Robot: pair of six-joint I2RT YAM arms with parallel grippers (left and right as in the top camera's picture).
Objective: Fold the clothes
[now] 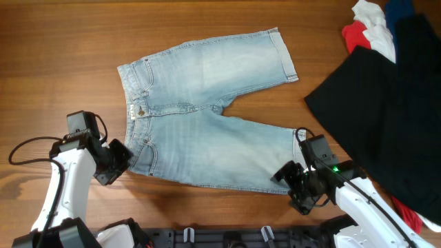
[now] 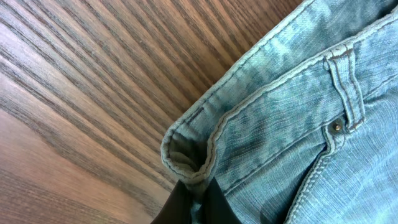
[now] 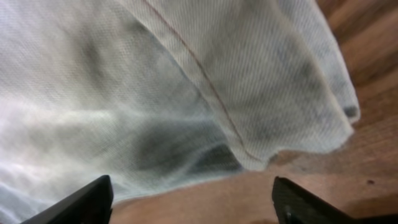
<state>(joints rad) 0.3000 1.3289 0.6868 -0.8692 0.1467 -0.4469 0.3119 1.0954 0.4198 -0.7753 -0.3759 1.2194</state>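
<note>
The near leg of the shorts needs to be folded over the far leg, so my right gripper needs to grab its hem's outer corner next.
The light blue denim shorts lie flat on the wooden table, waistband to the left, both legs to the right. My left gripper is at the near waistband corner; in the left wrist view its fingers are shut on the folded waistband corner of the shorts. My right gripper is at the hem of the near leg; in the right wrist view its fingers are wide open with bare table between them, and the shorts' hem lies just ahead of them.
A large black garment covers the right side of the table, close to my right arm. Red and white garments lie at the far right back. A black rail runs along the front edge.
</note>
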